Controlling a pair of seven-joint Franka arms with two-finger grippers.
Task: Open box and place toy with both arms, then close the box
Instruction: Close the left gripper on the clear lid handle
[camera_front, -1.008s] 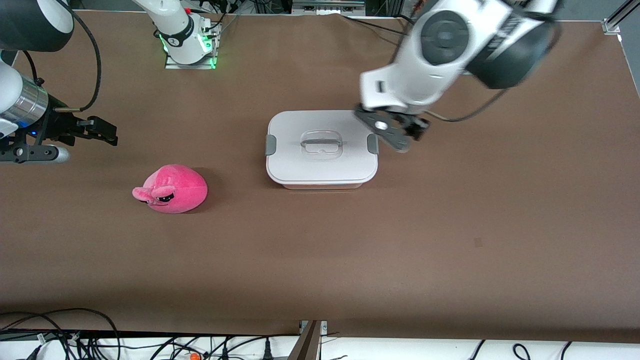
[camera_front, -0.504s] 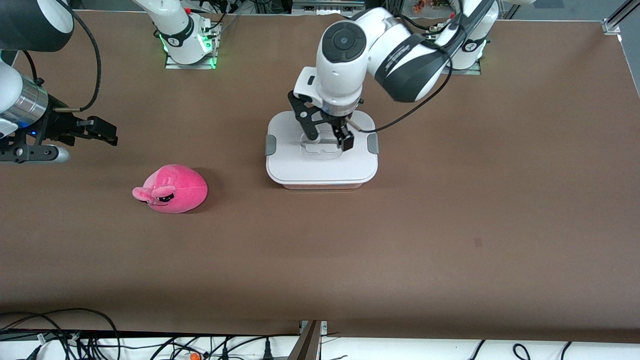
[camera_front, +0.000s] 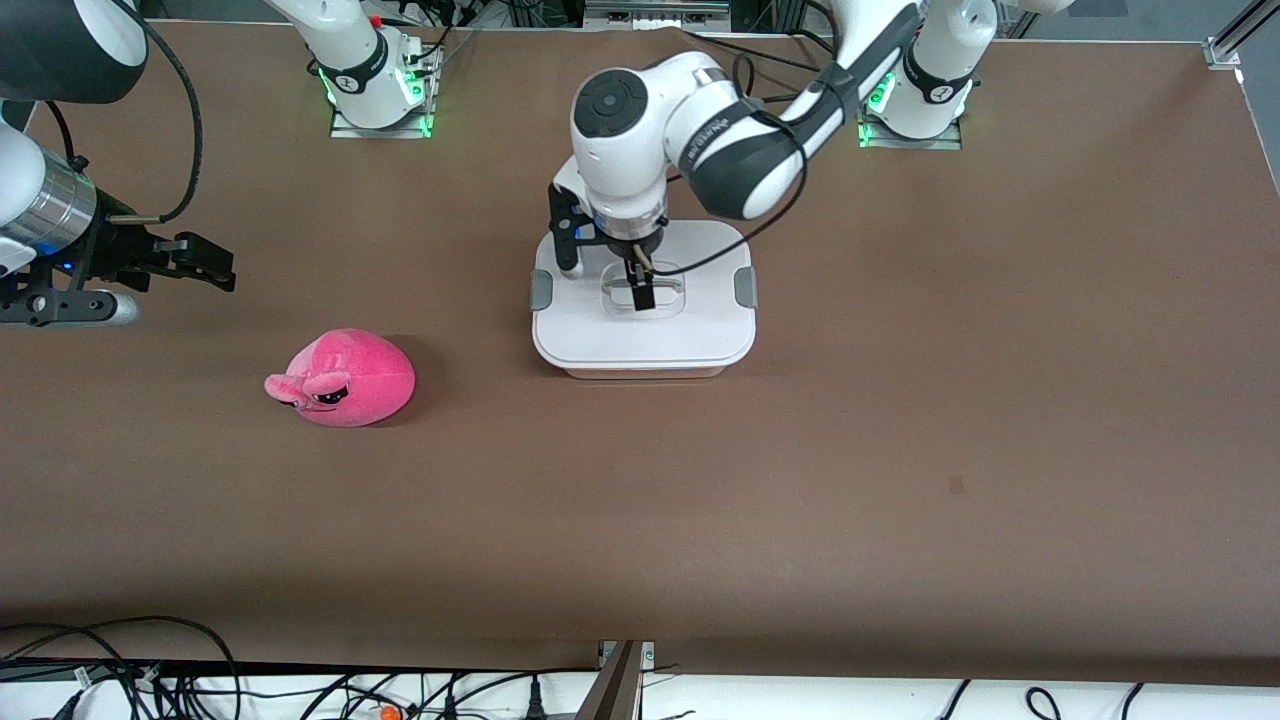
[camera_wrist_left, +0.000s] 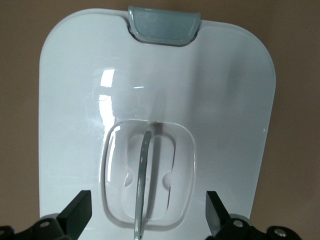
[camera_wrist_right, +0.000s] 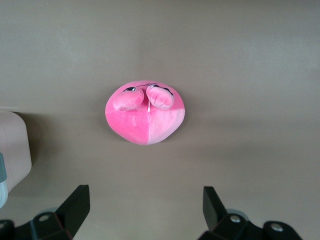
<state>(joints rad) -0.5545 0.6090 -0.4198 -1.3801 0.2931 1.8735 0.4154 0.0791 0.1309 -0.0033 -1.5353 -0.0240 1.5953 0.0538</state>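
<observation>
My left gripper moves lower, before closing on the clear handle on the lid, since its fingers are still above the handle.
The box (camera_front: 640, 330) stands shut at mid-table, with a white lid, grey side clips (camera_front: 540, 290) and a clear recessed handle (camera_front: 645, 290). My left gripper (camera_front: 606, 275) is open over the lid, its fingers astride the handle. In the left wrist view the handle (camera_wrist_left: 144, 180) lies between the fingertips (camera_wrist_left: 77, 212) of the left gripper (camera_wrist_left: 147, 220), with one clip (camera_wrist_left: 164, 25) ahead. The pink toy (camera_front: 345, 378) lies on the table toward the right arm's end, nearer the front camera than the box. My right gripper (camera_front: 205, 265) waits open and empty over that end; its wrist view shows the toy (camera_wrist_right: 145, 119) ahead of the right gripper (camera_wrist_right: 145, 212).
The brown table (camera_front: 800, 480) carries only the box and the toy. The arm bases (camera_front: 380, 90) stand at the table's edge farthest from the front camera. Cables (camera_front: 150, 670) hang along the front edge. A corner of the box (camera_wrist_right: 12, 150) shows in the right wrist view.
My left arm has swung from the box's clip at the left arm's end to over the lid, with its open fingers now around the handle. The right arm has not moved.
</observation>
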